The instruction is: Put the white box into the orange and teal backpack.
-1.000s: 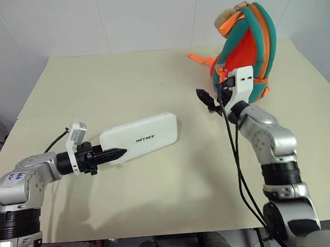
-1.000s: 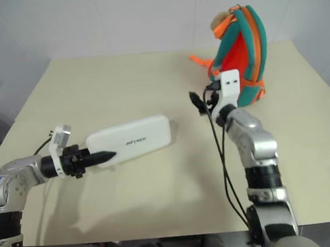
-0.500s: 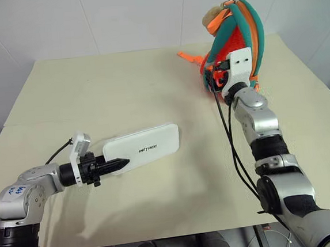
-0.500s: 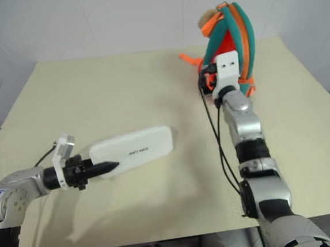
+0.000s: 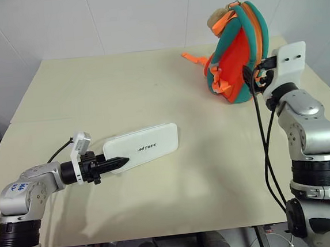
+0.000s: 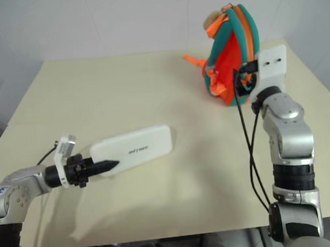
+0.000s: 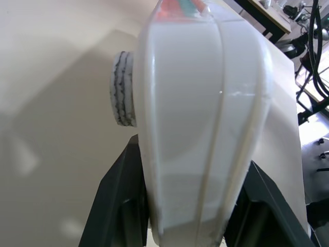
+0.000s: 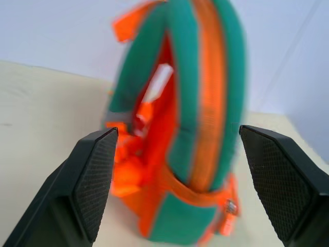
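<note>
The backpack's padded body (image 5: 252, 49) is bulky, but its teal shoulder strap (image 5: 225, 45) bows out narrow. My right gripper should grab the backpack by that strap next.
The white box (image 5: 147, 147) is held tilted up, long edge down, at the table's near left, dark lettering on its near face. My left gripper (image 5: 118, 161) is shut on its near-left end; in the left wrist view the box (image 7: 198, 103) sits clamped between both black fingers (image 7: 117, 203). The orange and teal backpack (image 5: 236, 51) stands upright at the far right, a tan plush charm (image 5: 219, 14) at its top. My right gripper (image 8: 177, 134) is raised level beside the backpack's right side, open wide, with the backpack (image 8: 195, 103) ahead of its fingers and apart from them.
The beige table (image 5: 116, 93) reaches back to a white wall. An orange strap (image 5: 193, 57) trails on the table left of the backpack. Black cables (image 5: 265, 149) hang from my right arm. The table's right edge (image 5: 329, 80) runs close to that arm.
My right arm has swung from the backpack's left front side over to its right side and risen, gripper still open. The left gripper and the box have moved slightly toward the near edge. The camera view has shifted.
</note>
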`<control>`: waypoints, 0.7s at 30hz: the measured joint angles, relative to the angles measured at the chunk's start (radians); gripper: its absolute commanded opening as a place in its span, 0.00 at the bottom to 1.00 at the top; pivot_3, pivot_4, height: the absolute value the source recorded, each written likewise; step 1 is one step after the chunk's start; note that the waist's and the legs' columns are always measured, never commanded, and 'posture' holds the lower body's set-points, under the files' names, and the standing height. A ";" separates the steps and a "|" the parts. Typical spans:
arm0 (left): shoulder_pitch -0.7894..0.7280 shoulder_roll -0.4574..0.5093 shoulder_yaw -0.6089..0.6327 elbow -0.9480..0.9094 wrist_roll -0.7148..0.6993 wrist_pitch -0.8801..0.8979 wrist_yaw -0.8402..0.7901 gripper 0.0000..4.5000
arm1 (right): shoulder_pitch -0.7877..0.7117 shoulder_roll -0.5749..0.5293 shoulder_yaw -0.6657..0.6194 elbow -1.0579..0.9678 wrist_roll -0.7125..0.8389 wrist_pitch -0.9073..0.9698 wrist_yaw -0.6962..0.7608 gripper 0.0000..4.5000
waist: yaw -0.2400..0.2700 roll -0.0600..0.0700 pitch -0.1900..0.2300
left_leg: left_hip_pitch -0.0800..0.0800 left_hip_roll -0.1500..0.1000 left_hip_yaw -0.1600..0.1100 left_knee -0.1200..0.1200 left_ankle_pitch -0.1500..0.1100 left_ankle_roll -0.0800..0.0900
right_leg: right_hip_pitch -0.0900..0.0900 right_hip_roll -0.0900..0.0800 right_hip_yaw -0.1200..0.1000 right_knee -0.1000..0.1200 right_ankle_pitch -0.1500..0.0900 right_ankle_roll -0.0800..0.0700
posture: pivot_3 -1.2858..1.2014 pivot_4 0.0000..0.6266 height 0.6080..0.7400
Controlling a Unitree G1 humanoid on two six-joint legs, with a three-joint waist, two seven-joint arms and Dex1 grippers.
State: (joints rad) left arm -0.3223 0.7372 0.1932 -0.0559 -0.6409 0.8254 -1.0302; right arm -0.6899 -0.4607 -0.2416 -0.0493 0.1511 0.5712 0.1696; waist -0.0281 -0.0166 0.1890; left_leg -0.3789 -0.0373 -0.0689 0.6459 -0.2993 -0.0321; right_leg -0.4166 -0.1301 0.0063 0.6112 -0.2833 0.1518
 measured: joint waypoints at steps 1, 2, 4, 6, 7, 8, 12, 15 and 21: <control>-0.009 -0.001 -0.008 0.008 0.000 -0.002 -0.002 0.29 | 0.000 0.000 -0.008 0.028 0.010 0.002 0.003 1.00 | -0.001 0.000 0.000 | 0.000 0.000 0.001 0.000 0.000 0.000 | 0.000 0.000 0.000 0.000 0.000 0.000 | 0.52 0.24 1.00; -0.018 -0.002 -0.012 0.019 0.000 -0.006 -0.007 0.29 | 0.000 0.003 -0.018 0.057 0.026 0.006 0.009 1.00 | -0.002 0.000 0.000 | 0.000 0.000 0.001 0.000 0.000 0.000 | 0.000 0.000 0.000 0.000 0.000 0.000 | 0.52 0.24 1.00; -0.023 -0.002 -0.015 0.025 0.000 -0.010 -0.010 0.29 | -0.003 0.013 -0.044 0.105 0.055 0.017 0.015 1.00 | -0.002 0.000 0.000 | 0.000 0.000 0.001 0.000 0.000 0.000 | 0.000 0.000 0.000 0.000 0.000 0.000 | 0.52 0.24 1.00; -0.024 -0.002 -0.015 0.030 0.000 -0.010 -0.011 0.29 | -0.009 0.014 -0.055 0.163 0.074 0.017 0.025 1.00 | -0.002 0.000 0.000 | 0.000 0.000 0.001 0.000 0.000 0.000 | 0.000 0.000 0.000 0.000 0.000 0.000 | 0.52 0.24 1.00; -0.024 -0.002 -0.015 0.032 0.000 -0.010 -0.012 0.29 | -0.014 0.014 -0.063 0.193 0.086 0.017 0.030 1.00 | -0.002 0.000 0.000 | 0.000 0.000 0.002 0.000 0.000 0.000 | 0.000 0.000 0.000 0.000 0.000 0.000 | 0.52 0.24 1.00; -0.024 -0.001 -0.015 0.032 0.000 -0.010 -0.014 0.29 | -0.021 0.014 -0.073 0.222 0.096 0.016 0.033 1.00 | -0.001 0.000 0.000 | 0.000 0.000 0.002 0.000 0.000 0.000 | 0.000 0.000 0.000 0.000 0.000 0.000 | 0.52 0.24 1.00; -0.024 0.018 -0.015 0.032 0.000 -0.008 -0.034 0.29 | -0.077 0.012 -0.106 0.350 0.117 -0.014 0.037 1.00 | -0.002 0.000 0.000 | 0.000 0.000 0.003 0.000 0.000 0.000 | 0.000 0.000 0.000 0.000 0.000 0.000 | 0.52 0.24 1.00; -0.023 0.019 -0.015 0.032 0.000 -0.008 -0.038 0.29 | -0.108 0.004 -0.107 0.421 0.115 -0.055 0.055 1.00 | -0.002 0.000 0.000 | 0.000 0.000 0.003 0.000 0.000 0.000 | 0.000 0.000 0.000 0.000 0.000 0.000 | 0.52 0.24 1.00; -0.023 0.020 -0.015 0.032 0.000 -0.007 -0.041 0.29 | -0.168 0.003 -0.079 0.488 0.114 -0.120 0.098 1.00 | -0.004 0.000 0.000 | 0.000 0.000 0.003 0.000 0.000 0.000 | 0.000 0.000 0.000 0.000 0.000 0.000 | 0.52 0.24 1.00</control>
State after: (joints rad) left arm -0.3449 0.7577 0.1781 -0.0238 -0.6412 0.8181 -1.0708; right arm -0.8575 -0.4579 -0.3203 0.4385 0.2650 0.4508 0.2680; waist -0.0319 -0.0165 0.1890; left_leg -0.3789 -0.0368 -0.0657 0.6457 -0.2993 -0.0322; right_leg -0.4168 -0.1298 0.0060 0.6108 -0.2833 0.1519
